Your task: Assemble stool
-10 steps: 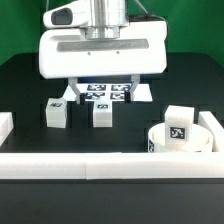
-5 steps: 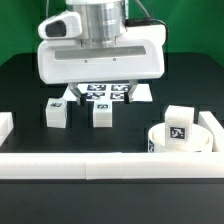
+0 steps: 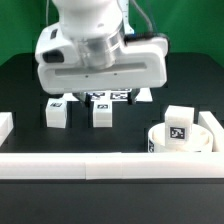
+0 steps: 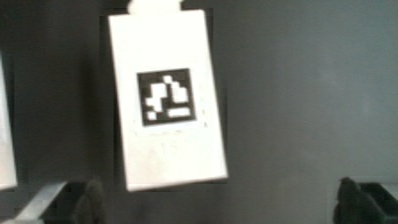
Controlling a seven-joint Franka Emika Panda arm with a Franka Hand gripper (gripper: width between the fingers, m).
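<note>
My gripper needs to move about 4 cm down toward the white leg before it closes on it, because my fingers are still above the white leg [image 3: 102,120].
The round white seat disc [image 3: 186,141] stands at the exterior view's right, and one tagged leg block [image 3: 178,124] sits on or just behind it. Two more tagged leg blocks [image 3: 57,112] [image 3: 101,114] stand in front of my gripper's big white hand [image 3: 100,62]. In the wrist view a long white leg [image 4: 171,100] with a black tag lies on the dark table. My gripper [image 4: 214,204] is open, with its dark fingertips [image 4: 50,204] wide apart and just short of the leg's near end. It holds nothing.
The marker board [image 3: 112,96] lies under the hand, with a small white piece [image 3: 146,93] beside it. A long white rail [image 3: 100,163] runs along the front, with rail ends at the left [image 3: 5,125] and right [image 3: 214,120]. Another white edge [image 4: 6,130] shows in the wrist view.
The hand has come down toward the table and twisted toward the exterior view's left. The legs and the seat disc have not moved.
</note>
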